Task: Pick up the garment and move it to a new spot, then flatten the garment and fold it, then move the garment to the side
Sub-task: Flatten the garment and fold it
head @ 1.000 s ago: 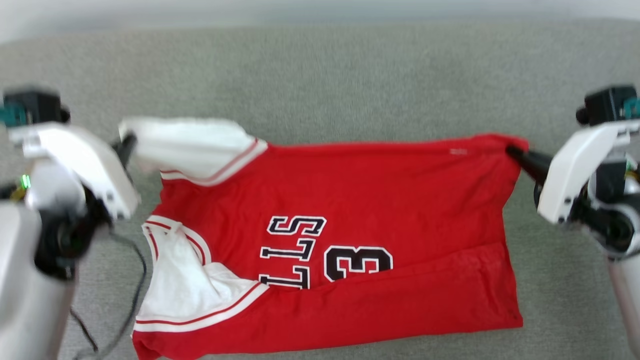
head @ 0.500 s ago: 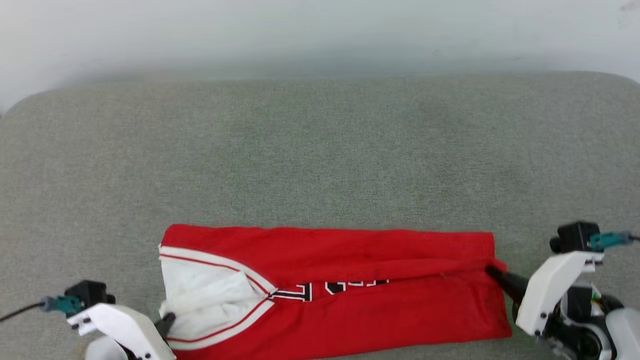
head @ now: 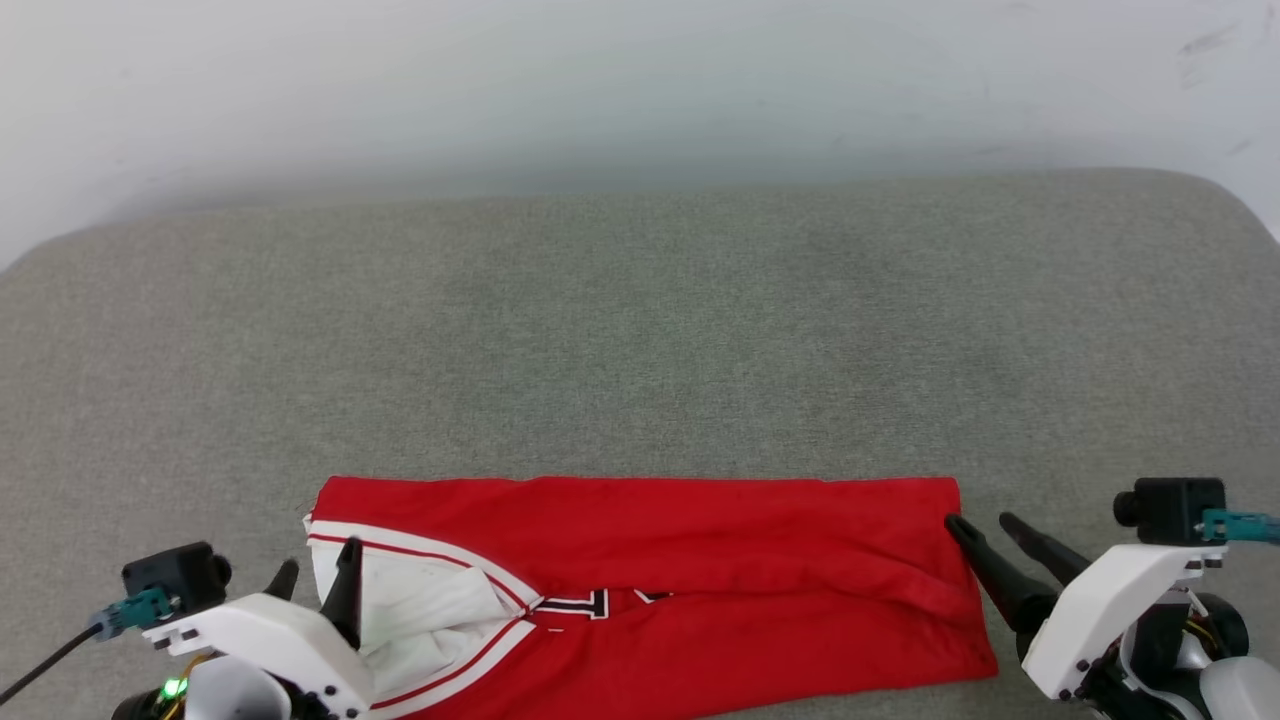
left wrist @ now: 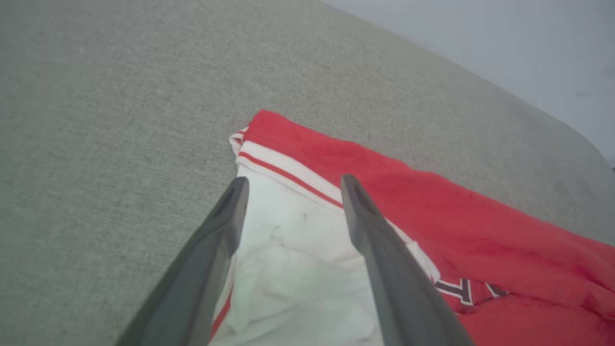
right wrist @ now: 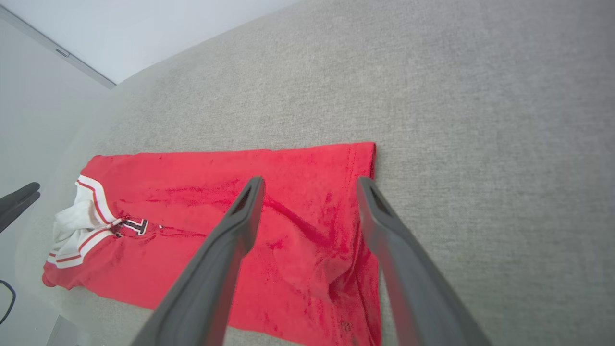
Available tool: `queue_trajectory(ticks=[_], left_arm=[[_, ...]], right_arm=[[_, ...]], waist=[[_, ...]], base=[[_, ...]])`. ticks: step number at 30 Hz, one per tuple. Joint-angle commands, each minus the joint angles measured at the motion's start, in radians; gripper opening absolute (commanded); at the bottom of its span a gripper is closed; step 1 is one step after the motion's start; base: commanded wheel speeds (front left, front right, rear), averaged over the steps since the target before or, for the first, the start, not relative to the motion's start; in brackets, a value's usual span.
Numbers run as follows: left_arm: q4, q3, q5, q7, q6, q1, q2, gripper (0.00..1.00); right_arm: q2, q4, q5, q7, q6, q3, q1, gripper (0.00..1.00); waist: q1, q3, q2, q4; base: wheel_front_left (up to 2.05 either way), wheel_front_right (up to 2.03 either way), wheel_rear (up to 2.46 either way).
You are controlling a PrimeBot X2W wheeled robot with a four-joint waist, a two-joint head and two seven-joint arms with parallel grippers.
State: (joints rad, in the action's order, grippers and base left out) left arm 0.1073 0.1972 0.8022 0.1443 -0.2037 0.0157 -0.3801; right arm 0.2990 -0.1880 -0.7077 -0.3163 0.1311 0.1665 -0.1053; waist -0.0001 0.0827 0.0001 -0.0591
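Note:
The right gripper grabs the long red jersey band (head: 720, 540) by its plain red hemmed end (head: 954, 576) next, to fold the band shorter.
The red jersey (head: 700, 520) lies folded lengthwise into a long band on the grey surface, near the bottom of the head view. White lining with striped trim (left wrist: 288, 240) shows at its left end, and only a strip of black lettering (head: 590, 603) peeks out of the fold. My left gripper (head: 318, 570) stands open over the white lining, one finger on each side of it (left wrist: 294, 185). Just above the jersey's right end (right wrist: 192, 182), my right gripper (head: 978, 522) is open with nothing held (right wrist: 311, 185).
The grey upholstered surface (head: 640, 330) stretches wide behind the jersey up to a pale wall (head: 640, 90). A dark cable (head: 50, 645) trails from the left wrist at the lower left. The left gripper's fingers (right wrist: 19, 194) show at the right wrist view's left edge.
Both grippers drew the jersey's far edge over toward me, folding it in half lengthwise, then opened and let go. The head camera tilted up, showing more surface and wall.

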Motion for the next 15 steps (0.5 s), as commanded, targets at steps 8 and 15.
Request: queue_trajectory(ticks=[8, 15], left_arm=[[-0.123, 0.039, -0.137, -0.151, -0.035, 0.047, 0.020, 1.00], [-0.218, 0.079, -0.264, -0.279, -0.062, 0.078, 0.026, 1.00]], right_arm=[[0.052, 0.103, 0.020, -0.088, -0.001, -0.117, 0.004, 1.00], [0.065, 0.096, 0.066, -0.302, -0.001, -0.245, -0.012, 1.00]], waist=[[0.0001, -0.016, -0.0001, -0.016], [0.0001, 0.010, -0.0001, 0.019]], base=[[0.00, 0.00, 0.00], [0.00, 0.00, 0.00]])
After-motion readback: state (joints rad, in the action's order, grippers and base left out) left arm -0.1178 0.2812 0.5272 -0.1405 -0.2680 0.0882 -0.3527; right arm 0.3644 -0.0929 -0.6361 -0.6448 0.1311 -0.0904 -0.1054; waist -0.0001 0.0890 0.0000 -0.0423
